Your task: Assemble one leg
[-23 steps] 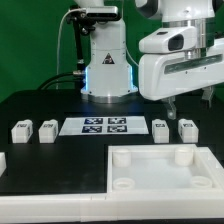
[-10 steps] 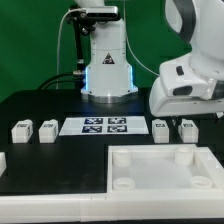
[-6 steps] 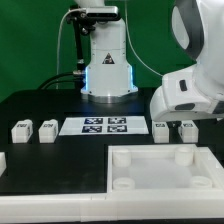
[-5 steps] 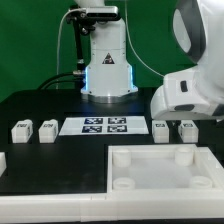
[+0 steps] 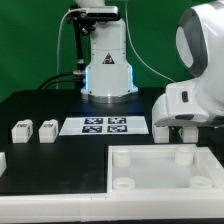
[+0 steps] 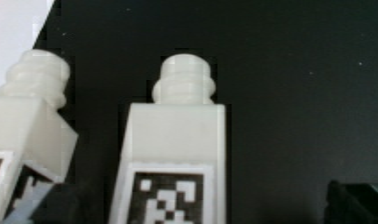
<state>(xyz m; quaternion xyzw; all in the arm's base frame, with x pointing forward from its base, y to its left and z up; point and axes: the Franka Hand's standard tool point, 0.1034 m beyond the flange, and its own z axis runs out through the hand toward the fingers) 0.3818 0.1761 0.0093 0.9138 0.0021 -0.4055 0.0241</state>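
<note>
That part of the leg lies between my low fingers in the wrist view, so it is time for my gripper to close on the white leg's tagged body.
In the wrist view a white leg point(image 6: 175, 135) with a rounded peg end and a black-and-white tag point(image 6: 172, 196) lies between my fingers. My gripper point(image 6: 200, 205) is open, with one dark fingertip point(image 6: 40, 206) close to one side of it and the other point(image 6: 362, 200) well off the other side. A second leg point(image 6: 29, 110) lies right beside it. In the exterior view my arm point(image 5: 192, 100) hangs low over that pair at the right and hides its far ends and tags. Two more legs point(image 5: 20, 130) point(image 5: 46, 130) sit at the left.
The marker board point(image 5: 105, 126) lies in the middle of the black table. The large white tray part point(image 5: 135, 180) with corner sockets lies in front, toward the exterior view's right. The robot base point(image 5: 105, 60) stands at the back.
My arm has come down over the right pair of legs, which it now partly covers. No part has moved.
</note>
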